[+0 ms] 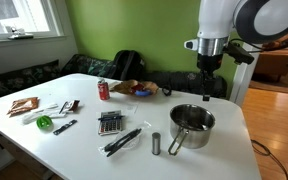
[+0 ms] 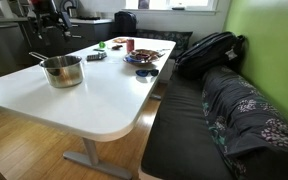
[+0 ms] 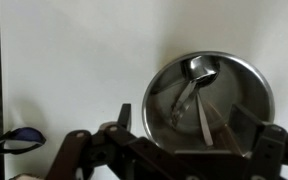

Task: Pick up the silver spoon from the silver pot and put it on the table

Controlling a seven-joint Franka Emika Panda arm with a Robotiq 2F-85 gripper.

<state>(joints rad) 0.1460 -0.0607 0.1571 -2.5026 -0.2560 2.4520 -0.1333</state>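
The gripper should next grab the silver spoon (image 3: pixel 197 70) by its handle and leave the spoon's bowl free, to lift the spoon out of the pot and lay it on the tabletop.
The silver pot (image 1: pixel 192 122) stands on the white table (image 1: pixel 84 140) near its right end, with its long handle pointing toward the front edge. It also shows in an exterior view (image 2: pixel 62 70). In the wrist view the pot (image 3: pixel 246 80) lies right below me, and the silver spoon (image 3: pixel 197 70) rests inside it, bowl at the far rim and handle slanting toward the camera. My gripper (image 1: pixel 206 90) hangs above the pot, apart from it. Its fingers (image 3: pixel 187 125) are open and empty.
A small grey cylinder (image 1: pixel 156 143) stands left of the pot handle. A black tool (image 1: pixel 122 140), a calculator (image 1: pixel 109 123), a green object (image 1: pixel 44 123), a red can (image 1: pixel 103 90) and a plate (image 1: pixel 144 90) lie farther left. A bench with a backpack (image 2: pixel 209 50) runs along the table.
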